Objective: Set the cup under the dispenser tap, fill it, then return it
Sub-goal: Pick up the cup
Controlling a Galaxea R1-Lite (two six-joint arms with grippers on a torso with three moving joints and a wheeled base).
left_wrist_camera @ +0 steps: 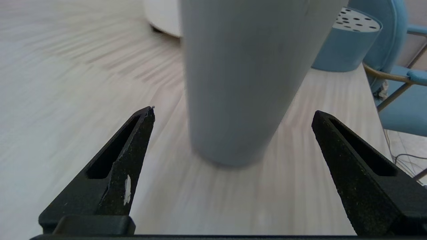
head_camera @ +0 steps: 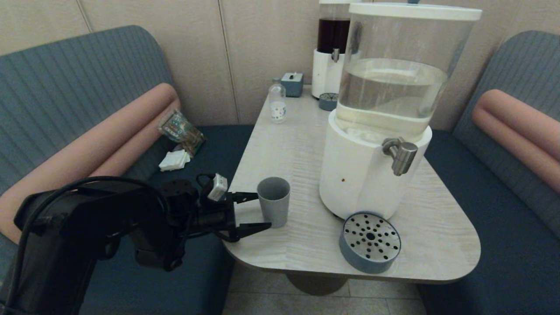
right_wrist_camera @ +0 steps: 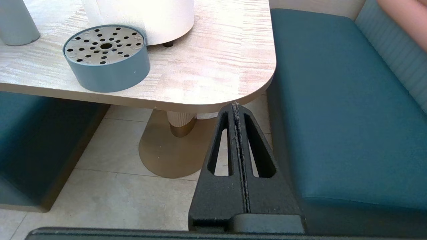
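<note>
My left gripper needs to move further toward the cup [head_camera: 274, 201] before it closes on it. Only my fingertips would catch the cup if I closed now, because the head view shows them reaching just partway past its sides.
The grey-blue cup [head_camera: 274, 201] stands upright on the pale wooden table [head_camera: 297, 144], near its left front edge. My left gripper [head_camera: 261, 211] is open and level just left of the cup, one fingertip on each side of it without touching. The left wrist view shows the cup [left_wrist_camera: 240, 80] close ahead between the spread fingers [left_wrist_camera: 133, 143]. The steel dispenser tap [head_camera: 401, 154] juts from the white base of the clear-tank dispenser [head_camera: 385, 113], well right of the cup. My right gripper [right_wrist_camera: 236, 106] is shut and parked in front of the table's front right corner.
A round blue-grey drip tray [head_camera: 369, 243] with a perforated steel top lies at the front edge, below and left of the tap. A small clear bottle [head_camera: 277, 104], a small blue box [head_camera: 292, 84] and a dark-liquid dispenser [head_camera: 331, 48] stand at the back. Upholstered benches flank the table.
</note>
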